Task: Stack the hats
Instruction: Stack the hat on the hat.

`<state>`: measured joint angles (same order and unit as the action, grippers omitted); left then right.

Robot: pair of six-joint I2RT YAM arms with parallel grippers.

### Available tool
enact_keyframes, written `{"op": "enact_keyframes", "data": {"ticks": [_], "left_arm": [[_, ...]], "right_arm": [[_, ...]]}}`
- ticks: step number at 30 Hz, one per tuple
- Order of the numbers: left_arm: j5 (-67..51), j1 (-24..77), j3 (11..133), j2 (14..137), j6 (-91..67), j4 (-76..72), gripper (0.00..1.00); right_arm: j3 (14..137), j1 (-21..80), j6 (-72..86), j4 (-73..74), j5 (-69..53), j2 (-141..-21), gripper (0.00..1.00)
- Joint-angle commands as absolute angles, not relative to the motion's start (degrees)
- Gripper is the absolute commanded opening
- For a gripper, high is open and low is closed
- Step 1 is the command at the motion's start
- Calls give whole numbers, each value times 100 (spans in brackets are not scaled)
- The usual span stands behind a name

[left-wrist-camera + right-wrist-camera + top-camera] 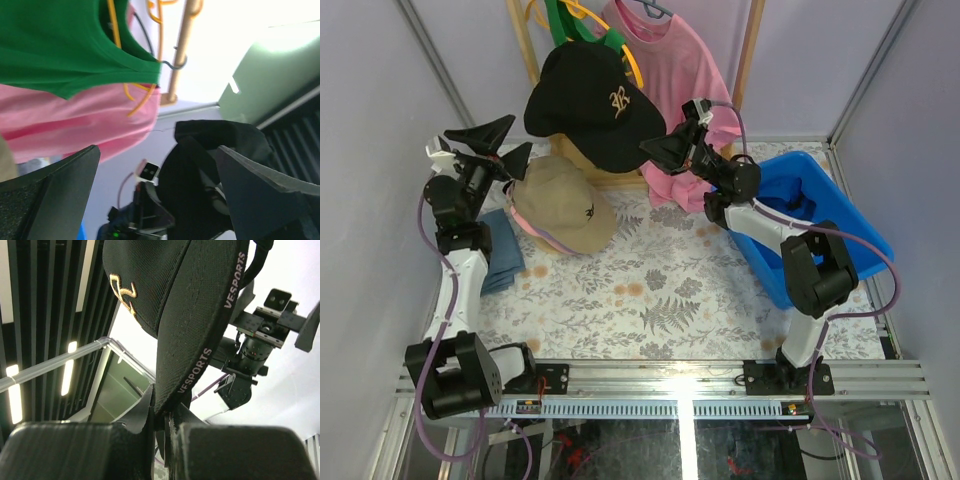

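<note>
My left gripper should grab the black hat by its rim, opposite my right gripper. That leaves the hat's opening free to stack over the tan hat (563, 203) (7, 162).
A black hat (588, 98) with a gold emblem hangs in the air above the back of the table. My right gripper (656, 151) is shut on its rim. In the right wrist view the black hat (165, 300) rises from my right gripper (162, 412), its sweatband pinched between the jaws. A tan hat (563, 203) lies on the table on top of a pinkish hat whose edge (532, 230) peeks out. My left gripper (503, 147) stands open just left of the tan hat, holding nothing. In the left wrist view my left gripper (157, 150) faces the black hat (210, 170), close to it.
A pink T-shirt (672, 70) and a green tank top (563, 25) hang on a wooden rack (525, 40) at the back. A blue bin (830, 215) stands at the right. Blue-grey fabric (505, 250) lies by the left arm. Purple walls close in both sides.
</note>
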<state>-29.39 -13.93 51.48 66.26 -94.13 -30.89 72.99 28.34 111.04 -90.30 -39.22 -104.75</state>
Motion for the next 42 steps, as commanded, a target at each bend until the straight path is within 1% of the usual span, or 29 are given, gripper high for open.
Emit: {"op": "enact_keyframes", "data": {"ticks": [1,10,16,20,22,25,26,33,38,42], "left_arm": [[-3467,-1449,4952,6698,-10727,-5267,100],[-3694,-1432,4658,6918,-11874,-6406,100],[-3647,-1399,4505,6939,-12530,-7145,100],[-3609,-1379,4471,6892,-12680,-7302,97],[-3552,-1370,4411,6882,-12778,-7446,92],[-3432,-1355,4272,6884,-12888,-7632,83],[-3403,-1355,4229,6882,-12893,-7651,78],[-3275,-1355,3964,6949,-12887,-7786,35],[-3223,-1357,3864,6973,-12701,-7705,2],[-3238,-1376,3831,6837,-12156,-7259,0]], "right_arm": [[7545,3053,11046,-9795,-4117,-10389,0],[7728,3386,10973,-9791,-4139,-10612,0],[7820,3493,10961,-9799,-4114,-10783,0],[7879,3556,10953,-9797,-4092,-10909,0],[7904,3560,10958,-9797,-4077,-10966,0],[7956,3576,10949,-9799,-4069,-11050,0],[7971,3584,10957,-9800,-4065,-11082,0],[8037,3586,10960,-9800,-4052,-11277,0],[8030,3564,10970,-9807,-4052,-11408,0],[7875,3452,10989,-9806,-3999,-11470,0]]}}
